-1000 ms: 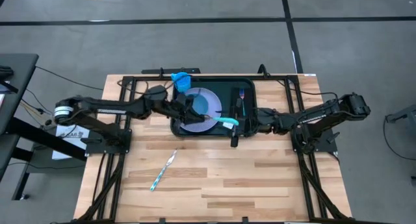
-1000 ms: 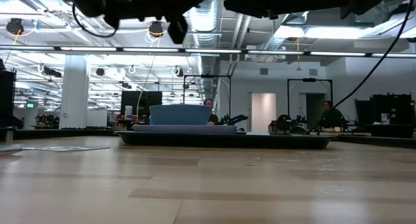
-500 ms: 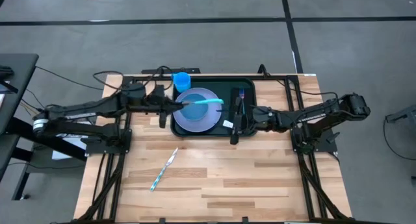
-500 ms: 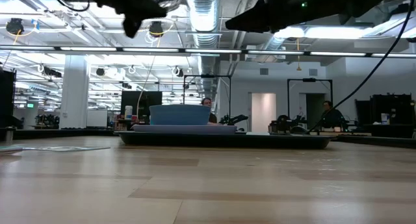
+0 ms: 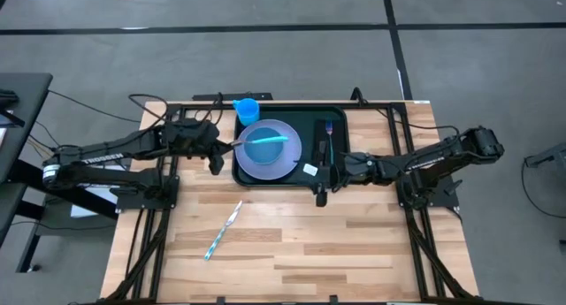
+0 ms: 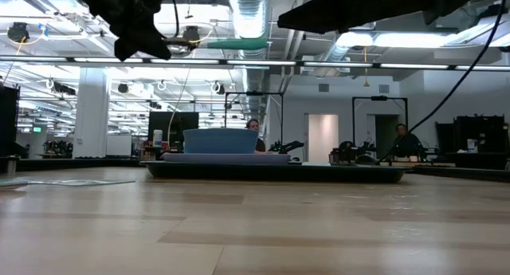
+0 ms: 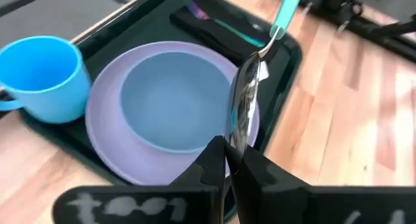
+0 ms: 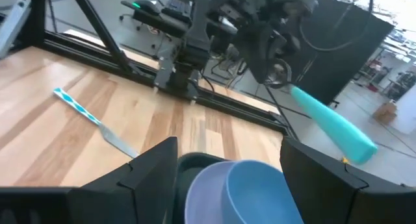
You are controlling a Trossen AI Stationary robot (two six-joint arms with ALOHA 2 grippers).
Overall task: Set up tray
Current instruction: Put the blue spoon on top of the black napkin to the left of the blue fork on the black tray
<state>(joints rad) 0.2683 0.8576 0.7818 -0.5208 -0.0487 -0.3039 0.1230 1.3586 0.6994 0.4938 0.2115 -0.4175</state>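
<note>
I should next grab the spoon [image 5: 270, 140] by its metal neck with my right gripper, to lay it on the tray beside the fork [image 5: 327, 133].
The dark tray [image 5: 334, 174] lies at the table's far middle. It carries a lavender plate [image 5: 287, 163] with a blue bowl [image 7: 170, 100], a blue cup [image 5: 246, 109], and a fork [image 5: 327, 133] on a black napkin. My left gripper [image 7: 229, 160] hovers at the tray's left edge, shut on a teal-handled spoon [image 5: 265, 139] that reaches over the bowl. My right gripper [image 5: 322, 183] hangs open at the tray's near right corner, touching nothing. My left gripper pinches the spoon's metal bowl end [image 7: 242, 110] between its two fingers. It slants down from the table's left, with the fingers at an angle to the spoon. The spoon is lifted clear, and its teal handle [image 7: 289, 6] points toward the table's right, above the plate.
A teal-handled knife [image 5: 223, 232] lies on the bare wood near the table's left middle, well short of the tray. The near half of the table is open wood. Black frame rails run along the table's left, right and far edges.
My left gripper has drawn back from over the plate toward the table's left edge, keeping its hold on the spoon. The spoon's handle has moved from the tray's near right corner, beside my right gripper, to above the bowl.
</note>
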